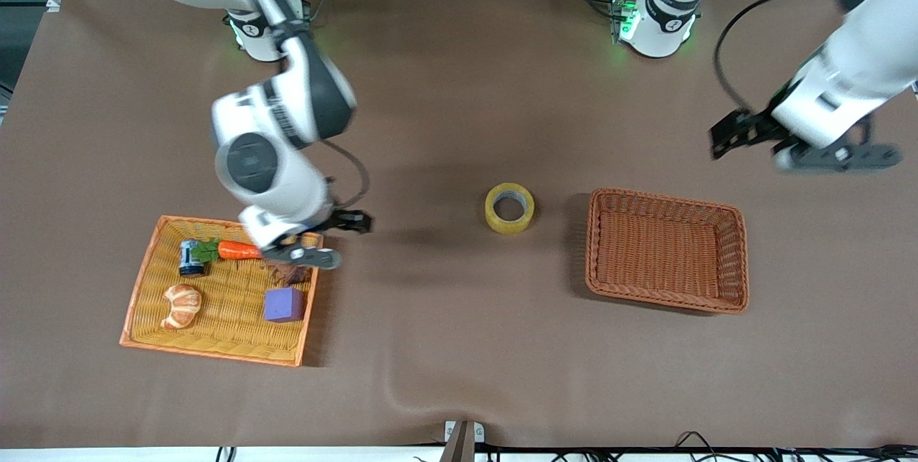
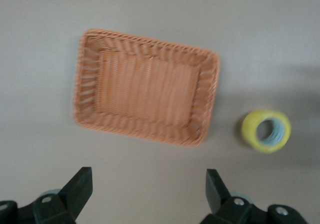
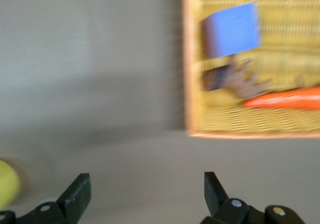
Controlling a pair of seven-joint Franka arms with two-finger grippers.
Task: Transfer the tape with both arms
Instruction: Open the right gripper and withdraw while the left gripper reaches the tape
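Observation:
The left gripper takes hold of the tape by its ring wall (image 1: 526,207) (image 2: 252,129) next, to move the tape into the brown wicker basket.
The tape (image 1: 510,224), a yellowish ring with a grey core, lies flat on the brown table between the two baskets; the left wrist view also shows the tape (image 2: 251,130), beside the brown basket (image 2: 150,39). My right gripper (image 1: 353,221) hangs open and empty over the table by the corner of the orange tray (image 1: 215,353); its wrist view shows the yellow edge of the tape (image 3: 6,185) and part of the tray, with the purple cube and the carrot. My left gripper (image 1: 730,135) is open and empty, up in the air toward the left arm's end of the table. Bare table shows between the left gripper's (image 2: 148,176) fingers and the right gripper's (image 3: 147,181).
The brown wicker basket (image 1: 663,198) stands empty beside the tape, toward the left arm's end. The orange tray holds a purple cube (image 1: 283,304), a carrot (image 1: 239,250), a croissant (image 1: 182,305) and a small can (image 1: 191,257). Bare tablecloth lies nearer the front camera.

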